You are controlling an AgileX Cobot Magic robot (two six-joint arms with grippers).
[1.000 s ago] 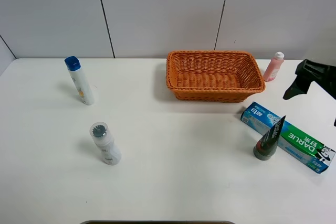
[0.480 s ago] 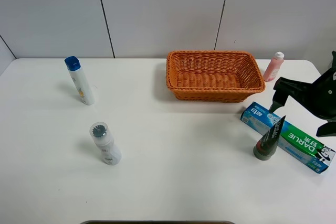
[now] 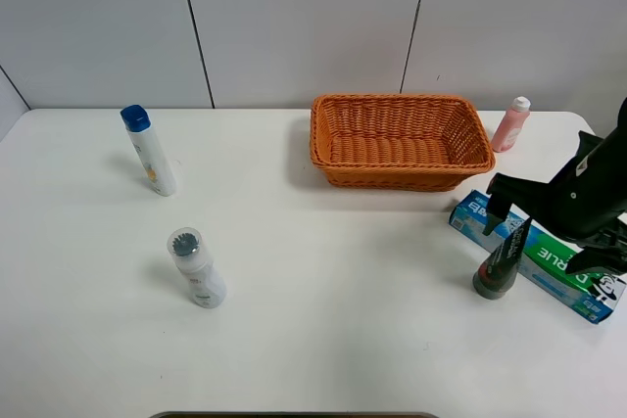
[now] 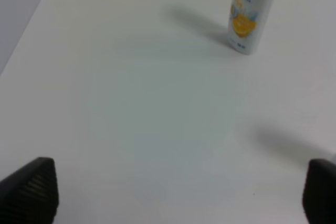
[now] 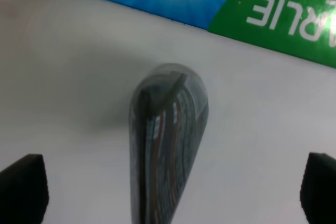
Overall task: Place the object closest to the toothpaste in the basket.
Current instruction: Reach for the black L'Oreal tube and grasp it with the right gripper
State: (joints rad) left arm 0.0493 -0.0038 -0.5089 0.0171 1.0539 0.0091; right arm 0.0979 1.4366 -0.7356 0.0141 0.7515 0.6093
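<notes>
The dark tube's top is level with my right gripper's fingers, and they are above its body. They would pinch only its top end if they closed now, so my right gripper needs to lower first and then close on the tube.
A blue and green Darlie toothpaste box (image 3: 555, 277) lies at the right of the white table, and also shows in the right wrist view (image 5: 294, 19). A dark tube (image 3: 501, 263) stands on its cap right beside the box. My right gripper (image 3: 545, 233) is open and hangs over the box and the tube. In the right wrist view the tube (image 5: 168, 124) sits between the spread fingertips of the gripper (image 5: 169, 190). The orange wicker basket (image 3: 400, 100) stands at the back, empty. My left gripper (image 4: 173, 190) is open over bare table and is out of the exterior view.
A pink bottle (image 3: 509, 124) stands right of the basket. A white bottle with a blue cap (image 3: 150, 151) stands at the left and shows in the left wrist view (image 4: 252, 9). A white bottle with a grey cap (image 3: 196, 268) stands nearer the front left.
My right gripper has come in from the right edge, moving left and down over the toothpaste box to the dark tube. Nothing on the table has moved.
</notes>
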